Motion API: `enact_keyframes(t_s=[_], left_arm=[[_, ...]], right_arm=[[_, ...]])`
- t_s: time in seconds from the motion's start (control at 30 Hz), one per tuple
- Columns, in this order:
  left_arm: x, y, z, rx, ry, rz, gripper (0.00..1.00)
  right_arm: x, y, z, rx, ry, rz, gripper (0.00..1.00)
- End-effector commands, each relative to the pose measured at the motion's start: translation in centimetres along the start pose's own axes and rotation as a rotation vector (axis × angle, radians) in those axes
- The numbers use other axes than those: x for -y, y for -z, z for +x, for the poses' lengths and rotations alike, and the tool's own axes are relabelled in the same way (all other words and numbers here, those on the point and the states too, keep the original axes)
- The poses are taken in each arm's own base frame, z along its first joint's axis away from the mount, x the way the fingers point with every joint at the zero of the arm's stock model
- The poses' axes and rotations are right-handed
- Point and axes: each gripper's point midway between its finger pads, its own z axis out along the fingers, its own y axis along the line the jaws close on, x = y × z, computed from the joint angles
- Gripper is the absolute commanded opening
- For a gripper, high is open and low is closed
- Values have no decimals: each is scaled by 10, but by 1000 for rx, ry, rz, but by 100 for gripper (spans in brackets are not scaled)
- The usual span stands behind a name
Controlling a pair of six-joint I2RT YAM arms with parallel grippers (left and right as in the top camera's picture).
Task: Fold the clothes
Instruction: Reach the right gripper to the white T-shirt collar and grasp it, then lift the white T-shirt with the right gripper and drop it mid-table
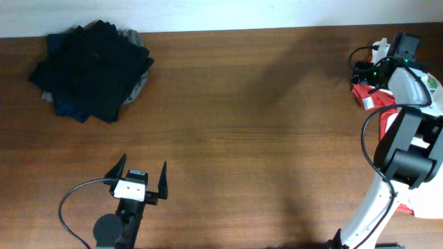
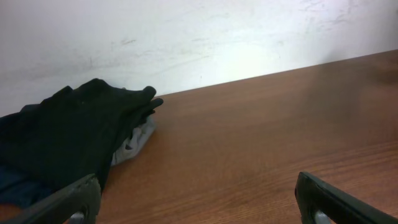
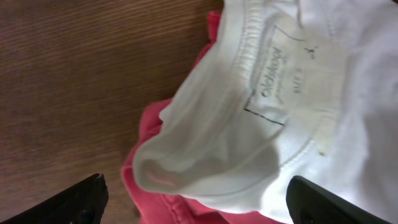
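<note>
Next, my right gripper pinches the white T-shirt by its bunched collar fold (image 3: pixel 208 124) to lay the shirt out for folding, leaving the red T-shirt (image 3: pixel 163 206) behind.
The clothes, a white T-shirt (image 3: pixel 261 106), fill the right wrist view, bunched with the neck label facing up. It lies on a red T-shirt (image 3: pixel 180 208) at the table's far right edge. My right gripper (image 3: pixel 198 186) hovers just above the white collar, open, its fingers (image 3: pixel 87 199) spread on either side of the fold and holding nothing. In the overhead view that gripper (image 1: pixel 358 69) sits over the red cloth (image 1: pixel 365 97). My left gripper (image 1: pixel 144 163) rests near the front left, wide open and empty; in the left wrist view this gripper (image 2: pixel 198 190) is over bare wood.
A pile of black and dark folded garments (image 1: pixel 93 68) lies at the back left corner, also seen ahead of the left gripper (image 2: pixel 68 137). The brown wooden table (image 1: pixel 249 138) stretches between the arms. A white wall runs behind.
</note>
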Motion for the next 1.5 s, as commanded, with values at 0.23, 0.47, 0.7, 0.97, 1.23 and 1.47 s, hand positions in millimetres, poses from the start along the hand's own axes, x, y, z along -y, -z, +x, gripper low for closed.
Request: enact_keyframes(t_s=[0.23,0.47,0.7,0.97,1.23,1.47], left_arm=[[1,0,1,1,-16,4,99],[1,0,1,1,-16,4,99],[1,0,1,1,-16,4,99],[1,0,1,1,-16,4,99],[1,0,1,1,-16,4,99],[1,0,1,1,-16,4,99]], right_arm=[[13,-23,14,-45,-74,142,94],[14,-23,9,-28,-74,143,69],[14,-19,7,-26,-75,143,63],[15,2,-8,18,-114,145,60],[15,15,-16,43,-138,142,57],[15,26,-24,67,-139,139,62]])
